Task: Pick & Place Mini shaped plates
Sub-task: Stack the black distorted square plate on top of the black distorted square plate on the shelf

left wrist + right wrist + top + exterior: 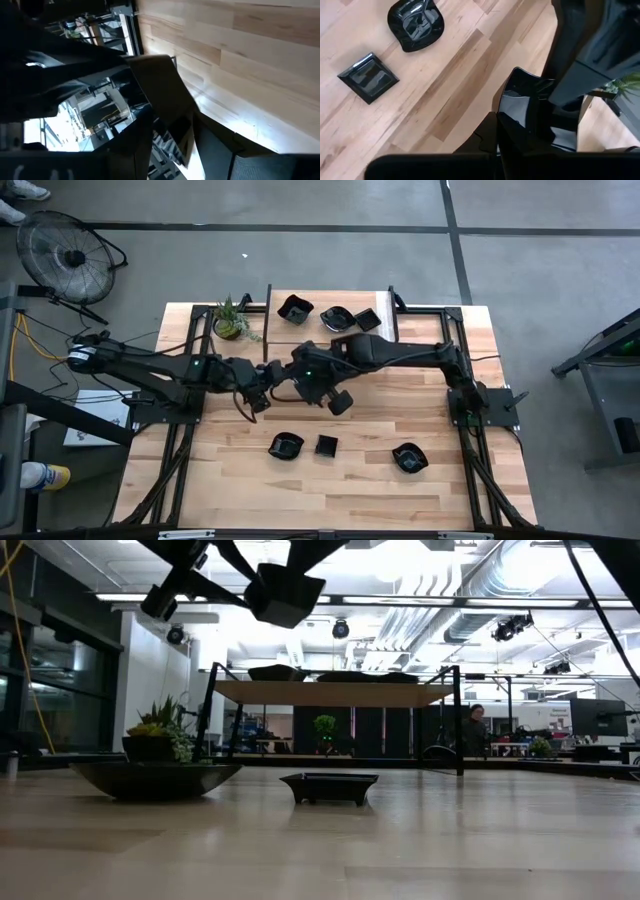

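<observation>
The black plate needs to get from my right gripper to the raised shelf, so my left gripper needs to take hold of the plate by its rim (176,126) next.
Three glossy black mini plates lie on the table's near half: a wavy-rimmed one (286,446), a small square one (326,445) and a rounded one (408,458). Three more (335,317) sit on the raised wooden shelf (300,335) at the far side. My right gripper (338,402) hangs over the table's middle, shut on another black plate (520,102). My left gripper (260,397) is just to its left, also above the table, open and with that plate's edge between its fingers. In the right wrist view the square plate (368,77) and the wavy plate (415,24) lie below. My right gripper pinches the black plate by one edge of its rim (516,125) between its two fingers, which slant down from the table's right side. The plate sticks out past the fingertips, tilted, and is lifted well clear of the table. The fingers hide the exact spot.
A small green potted plant (232,322) stands at the far left beside the shelf. The shelf's black frame posts (458,720) rise at its corners. Bare wood lies between the shelf and the near row of plates. A floor fan (70,255) stands off the table.
</observation>
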